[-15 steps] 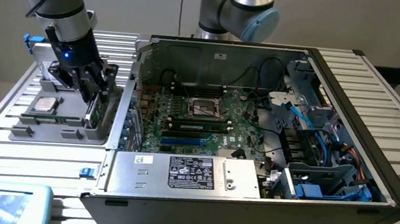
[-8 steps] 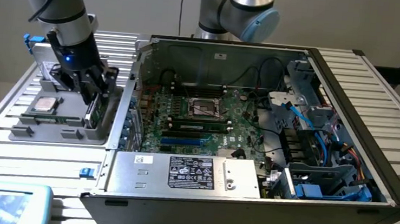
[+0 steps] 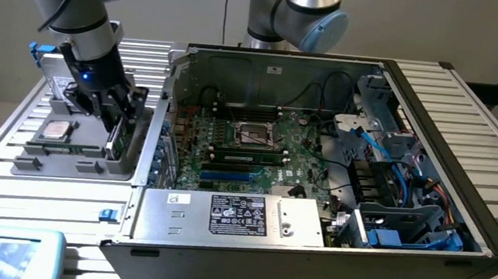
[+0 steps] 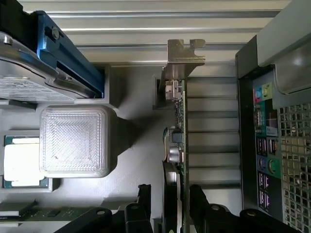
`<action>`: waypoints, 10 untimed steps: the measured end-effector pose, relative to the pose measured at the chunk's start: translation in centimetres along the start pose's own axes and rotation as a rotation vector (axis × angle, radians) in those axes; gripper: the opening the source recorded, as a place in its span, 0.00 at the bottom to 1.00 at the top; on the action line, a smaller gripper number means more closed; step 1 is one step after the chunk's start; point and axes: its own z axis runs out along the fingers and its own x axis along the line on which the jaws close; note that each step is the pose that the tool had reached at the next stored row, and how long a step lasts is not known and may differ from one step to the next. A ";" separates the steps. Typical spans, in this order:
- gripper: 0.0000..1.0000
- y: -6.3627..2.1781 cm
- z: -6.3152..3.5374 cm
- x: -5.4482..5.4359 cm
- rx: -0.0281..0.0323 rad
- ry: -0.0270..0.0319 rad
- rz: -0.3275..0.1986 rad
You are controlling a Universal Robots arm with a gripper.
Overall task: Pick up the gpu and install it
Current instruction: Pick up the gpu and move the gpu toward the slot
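The GPU has its lower edge in the tray slot (image 3: 119,162). I should grip its exposed upper edge (image 3: 123,126) next, beside the dark cooler, to install the GPU.
The gpu (image 3: 121,136) is a thin green card standing on edge in a slot of the grey holder tray (image 3: 71,164), at the exterior view's left beside the open computer case (image 3: 430,128). In the wrist view the gpu (image 4: 181,131) is seen edge-on, with its silver bracket (image 4: 185,54) at the far end and dark parts on one face. My gripper (image 3: 111,110) is lowered over the card. The gripper (image 4: 170,206) is open, one black finger (image 4: 143,196) on each side of the card with small gaps showing. Nothing is held.
The tray also carries a processor chip (image 3: 56,129), a silver hard drive (image 4: 29,82) in a blue bracket, a memory stick (image 4: 43,213) and a raised grey block (image 4: 73,141). Inside the case lie the green motherboard (image 3: 248,146) and the power supply (image 3: 233,216). The case's rear panel (image 4: 272,145) stands close beside the card.
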 end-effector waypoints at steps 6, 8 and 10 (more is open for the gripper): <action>0.46 0.00 0.29 0.0 0.0002 -0.0002 0.006; 0.46 0.00 0.31 0.0 0.0002 -0.0003 0.006; 0.44 0.00 0.31 0.0 0.0002 -0.0004 0.006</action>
